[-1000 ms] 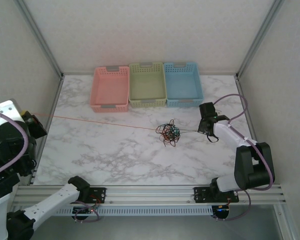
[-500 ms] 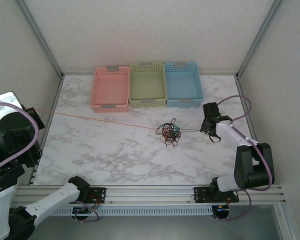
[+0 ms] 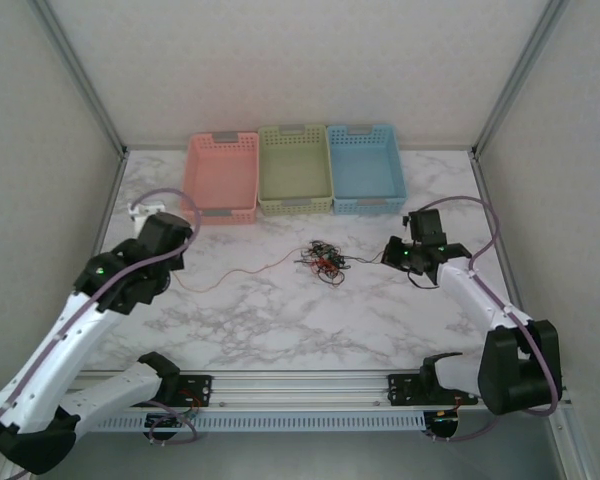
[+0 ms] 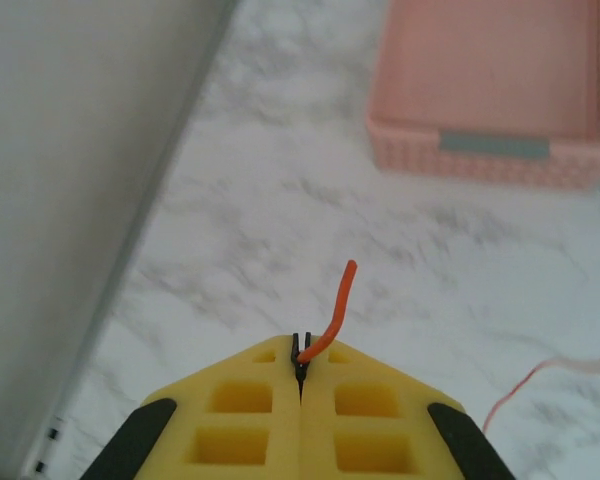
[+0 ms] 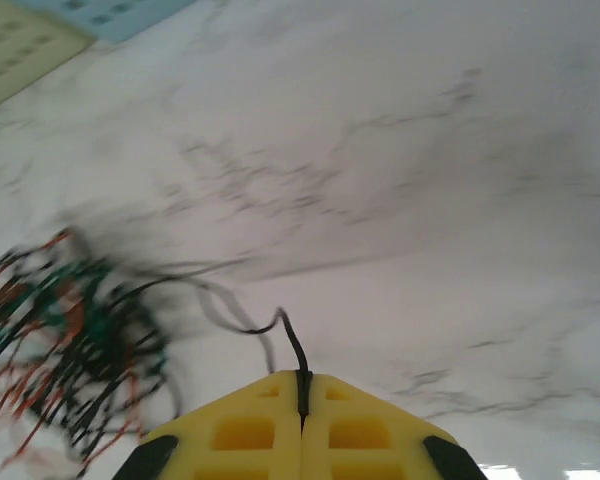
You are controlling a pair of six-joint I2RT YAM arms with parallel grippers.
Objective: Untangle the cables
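The red-orange wire, its end above the table, would drop near the pink basket's side now, so my left gripper should first keep holding it and lower about 5 cm, then let go.
The cables lie as a small tangle of black, red-orange and teal wires in the middle of the marble table; the same tangle is blurred in the right wrist view. A red-orange wire trails slack from it toward the left. My left gripper hovers near the pink basket's left front corner. In its wrist view the left gripper is shut on the red-orange wire's end. Just right of the tangle, my right gripper is shut on a black wire that leads into it.
Pink, green and blue baskets stand in a row at the back. The pink basket is just ahead and to the right of the left gripper. A wall and frame post run along its left.
The left arm swung in from beyond the table's left edge to the pink basket's corner. The red-orange wire went from taut to slack. The tangle and the right gripper shifted slightly left.
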